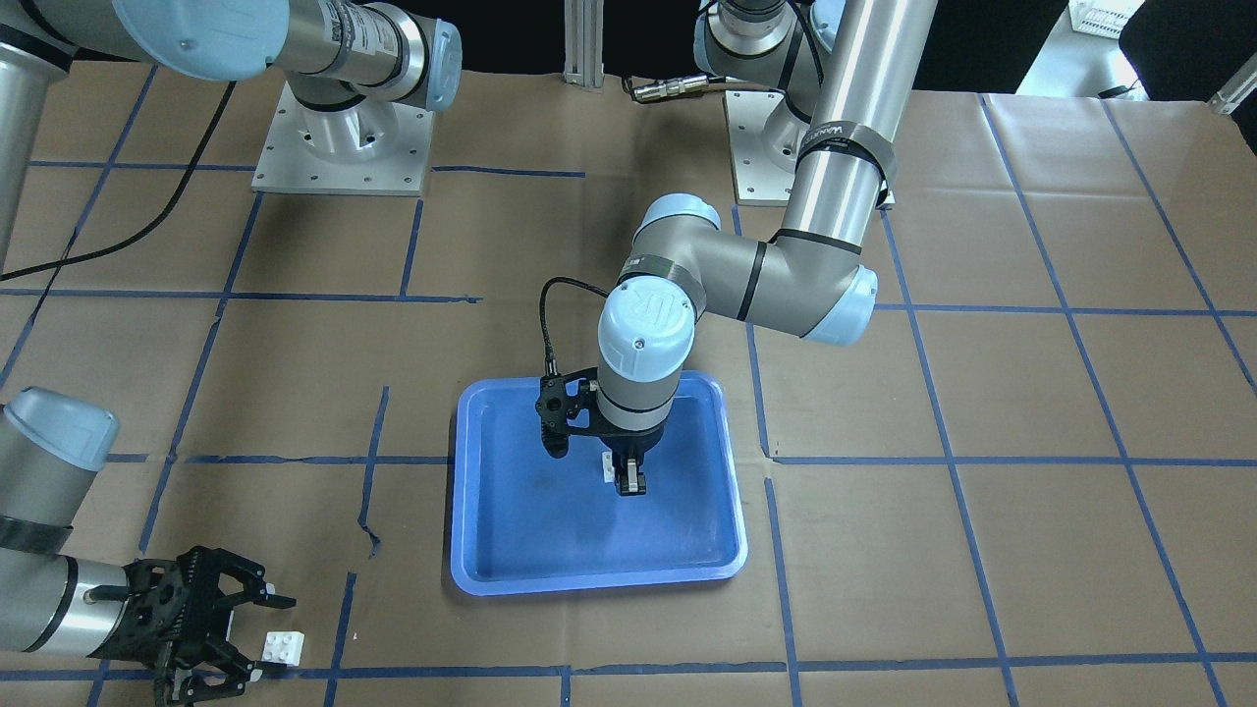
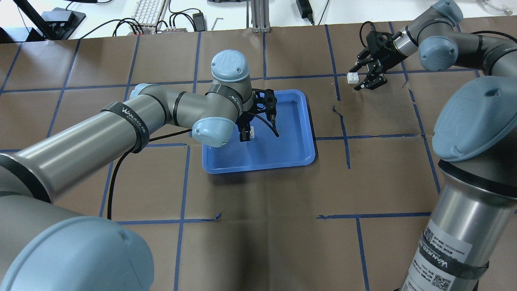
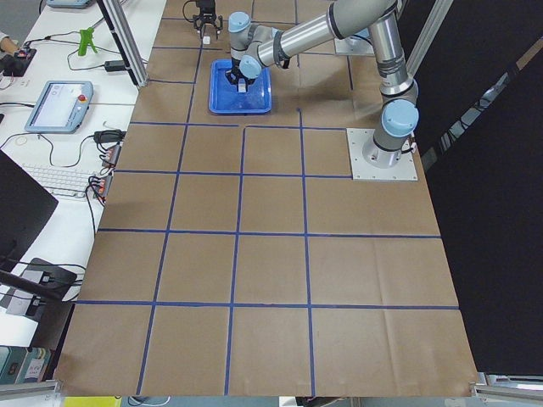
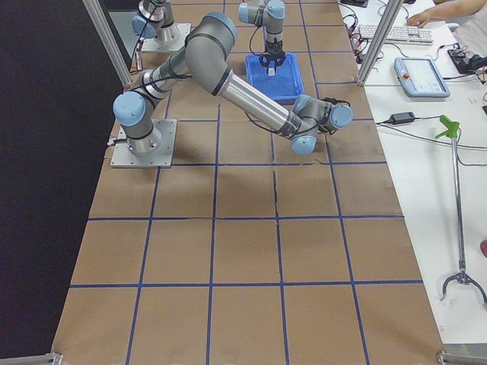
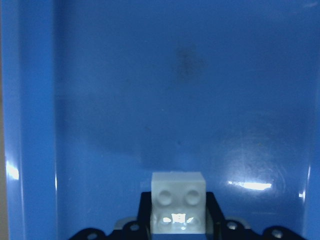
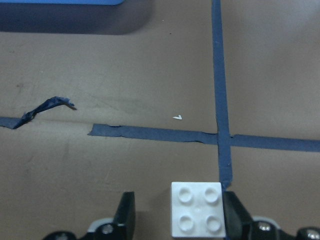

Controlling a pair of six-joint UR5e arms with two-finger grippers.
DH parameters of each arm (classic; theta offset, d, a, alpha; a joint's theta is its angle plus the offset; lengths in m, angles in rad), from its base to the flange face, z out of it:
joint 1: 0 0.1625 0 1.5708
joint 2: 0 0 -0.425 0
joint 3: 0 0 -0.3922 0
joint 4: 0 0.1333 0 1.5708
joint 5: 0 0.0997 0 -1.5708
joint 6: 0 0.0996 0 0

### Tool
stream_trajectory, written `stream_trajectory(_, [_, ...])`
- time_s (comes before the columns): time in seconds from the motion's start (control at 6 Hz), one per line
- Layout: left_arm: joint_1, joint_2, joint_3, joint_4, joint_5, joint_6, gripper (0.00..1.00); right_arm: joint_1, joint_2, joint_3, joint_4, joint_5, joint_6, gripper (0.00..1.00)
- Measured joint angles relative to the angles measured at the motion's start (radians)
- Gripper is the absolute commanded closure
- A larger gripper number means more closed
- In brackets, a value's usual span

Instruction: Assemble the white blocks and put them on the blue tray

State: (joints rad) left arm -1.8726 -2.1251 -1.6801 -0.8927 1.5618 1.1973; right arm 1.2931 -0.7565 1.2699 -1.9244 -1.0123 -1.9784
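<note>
My right gripper grips the loose white block by its studless sides next, to join it with the block in the blue tray (image 1: 589, 581) (image 6: 60, 2).
The blue tray (image 1: 589, 581) lies mid-table, also in the overhead view (image 2: 262, 166). My left gripper (image 1: 631, 483) points down over its middle, shut on a white block (image 1: 609, 467). The left wrist view shows that block (image 5: 178, 202) studs up between the jaws, close over the tray floor (image 5: 175, 75). The other white block (image 2: 353, 77) sits on the brown paper away from the tray. My right gripper (image 2: 358, 79) is open around it. In the right wrist view this block (image 6: 196, 208) lies between the fingers (image 6: 127, 215), close to one and apart from the other.
Brown paper with blue tape lines covers the table. A torn tape scrap (image 6: 45, 107) lies between the right gripper and the tray corner (image 6: 60, 1). The arm base plates (image 1: 344, 137) stand at the robot's side. Keyboards and cables lie beyond the far edge (image 2: 149, 12).
</note>
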Motion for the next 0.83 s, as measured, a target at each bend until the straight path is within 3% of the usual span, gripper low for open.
stream_trajectory(0.17, [0.0,-0.006,-0.002,0.001,-0.001,0.0,0.18,0.0,0.0,-0.001,-0.004,0.0,0.003,0.6])
stream_trajectory(0.33, [0.0,-0.009,-0.002,0.003,-0.002,-0.001,0.03,0.0,0.0,-0.002,-0.012,0.0,0.004,0.73])
stream_trajectory(0.5, [0.0,-0.009,-0.002,0.004,-0.002,-0.004,0.01,0.0,0.0,-0.003,-0.02,0.0,0.005,0.8])
stream_trajectory(0.83, [0.002,0.026,0.017,-0.036,0.005,-0.01,0.01,0.0,-0.001,-0.004,-0.033,-0.002,0.006,0.83])
